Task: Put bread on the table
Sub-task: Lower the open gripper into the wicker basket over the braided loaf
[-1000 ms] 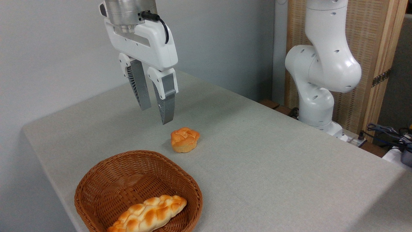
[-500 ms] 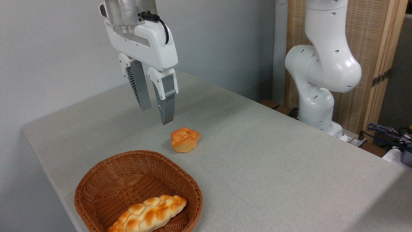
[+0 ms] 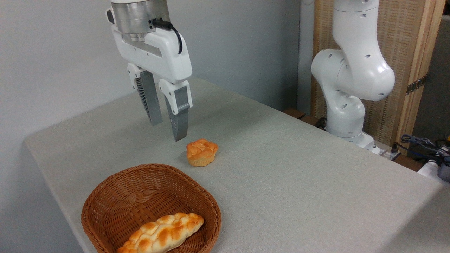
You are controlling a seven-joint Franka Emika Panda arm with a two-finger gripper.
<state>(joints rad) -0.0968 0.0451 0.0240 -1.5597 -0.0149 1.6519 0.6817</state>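
Note:
Both ends of the braided loaf (image 3: pixel 185 222) need to stay level, so I should next grab it around its middle (image 3: pixel 163 234) with my gripper.
The bread (image 3: pixel 162 233), a long braided golden loaf, lies in the near part of the brown wicker basket (image 3: pixel 116 196) at the bottom left. The table (image 3: pixel 281 168) is covered in grey-beige cloth. My gripper (image 3: pixel 168 131) hangs open in the air above the table, behind the basket and well above and beyond the bread, with nothing between its grey fingers (image 3: pixel 177 119).
A small round orange bun (image 3: pixel 201 151) sits on the cloth just right of and below the fingertips. The white arm base (image 3: pixel 348 105) stands at the far right edge, with cables (image 3: pixel 422 144) beside it. A wooden panel (image 3: pixel 404 52) rises behind.
The gripper has dropped slightly and shifted a little to the left, still open. Bread, bun and basket have not moved.

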